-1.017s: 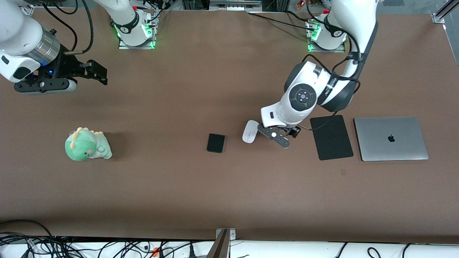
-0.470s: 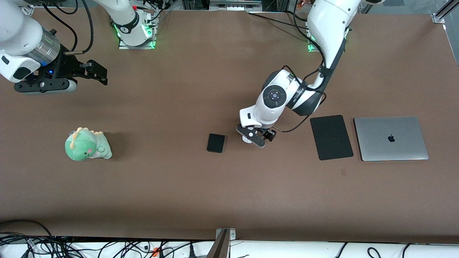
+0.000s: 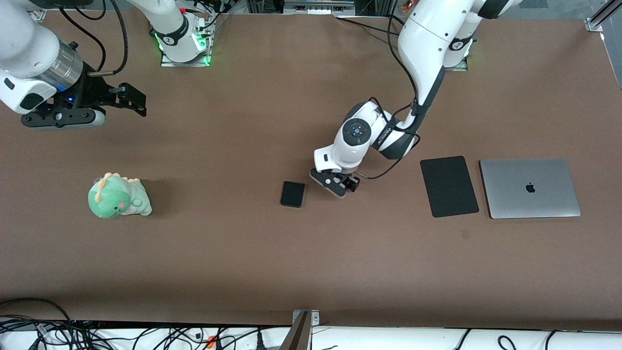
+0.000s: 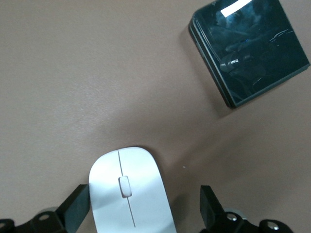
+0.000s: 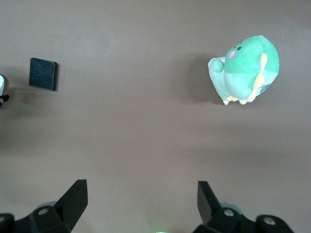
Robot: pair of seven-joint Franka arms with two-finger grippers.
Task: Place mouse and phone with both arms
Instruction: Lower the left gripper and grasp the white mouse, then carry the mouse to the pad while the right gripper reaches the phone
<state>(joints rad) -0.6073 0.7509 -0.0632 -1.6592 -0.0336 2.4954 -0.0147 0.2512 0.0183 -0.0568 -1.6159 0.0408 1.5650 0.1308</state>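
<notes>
I should next grab the white mouse by its long sides with my left gripper, so that I can place it on the black mouse pad (image 3: 449,186).
The white mouse (image 4: 129,194) lies on the brown table between the open fingers of my left gripper (image 4: 144,209). One finger (image 4: 77,209) is right at its side and the other (image 4: 209,208) stands apart from it. In the front view my left gripper (image 3: 334,184) covers the mouse. The black phone (image 3: 292,194) lies flat beside it, toward the right arm's end, and also shows in the left wrist view (image 4: 250,48) and the right wrist view (image 5: 43,74). My right gripper (image 3: 130,98) waits open and empty in the air over bare table; its own view shows it too (image 5: 141,201).
A green plush dinosaur (image 3: 118,196) sits toward the right arm's end. A black mouse pad (image 3: 449,186) and a closed silver laptop (image 3: 529,187) lie toward the left arm's end. Cables run along the edge nearest the front camera.
My left arm has swung from beside the mouse pad toward the phone and now covers the mouse, which showed beside it a second ago. The right arm has barely moved.
</notes>
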